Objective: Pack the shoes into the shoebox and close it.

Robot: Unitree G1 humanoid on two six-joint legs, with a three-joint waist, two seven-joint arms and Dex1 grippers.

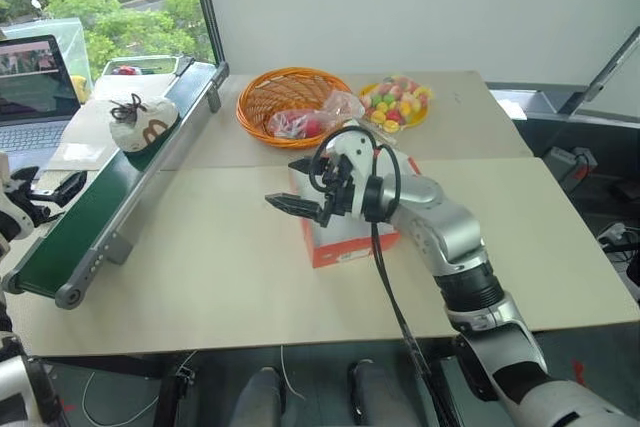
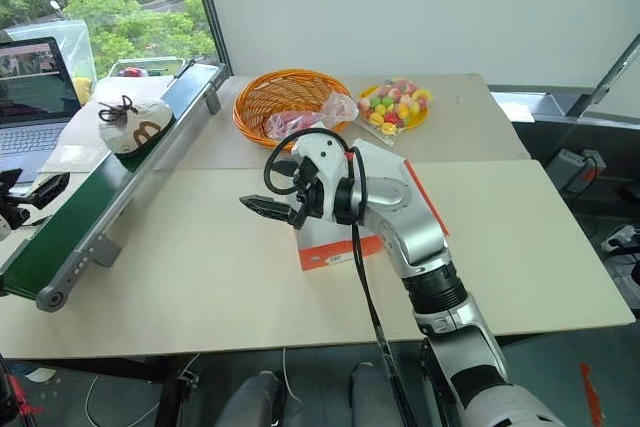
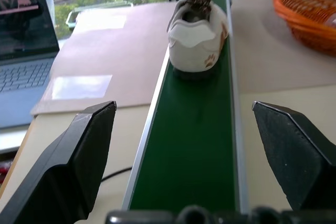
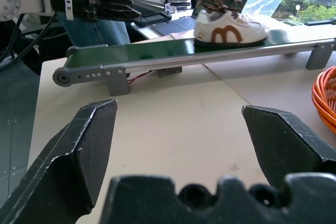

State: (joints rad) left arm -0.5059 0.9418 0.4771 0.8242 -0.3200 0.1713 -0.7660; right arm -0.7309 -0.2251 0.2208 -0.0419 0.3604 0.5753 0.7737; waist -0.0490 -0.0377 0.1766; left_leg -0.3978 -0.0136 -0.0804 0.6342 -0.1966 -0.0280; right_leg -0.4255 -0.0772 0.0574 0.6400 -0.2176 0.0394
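The whitish shoe [image 3: 198,40] is still out of reach of my fingers, so my left gripper should lower about 4 cm and let the green belt bring the shoe to it before it closes on it.
One whitish shoe [image 1: 140,125] with dark laces and a brown mark stands on the far part of the green conveyor belt [image 1: 80,227]. It also shows in the left wrist view as the shoe [image 3: 198,40]. My left gripper [image 3: 184,106] is open at the belt's near end, in line with the shoe and well short of it. The orange-red shoebox [image 1: 345,245] sits mid-table, largely hidden under my right arm. My right gripper [image 1: 285,182] hangs open and empty just left of the box, pointing toward the belt.
At the back of the table [image 1: 220,277] are a round orange wicker basket [image 1: 285,92], a clear bag of red items [image 1: 315,119] and a yellow plate of coloured sweets [image 1: 397,102]. A laptop [image 1: 35,92] stands left of the belt.
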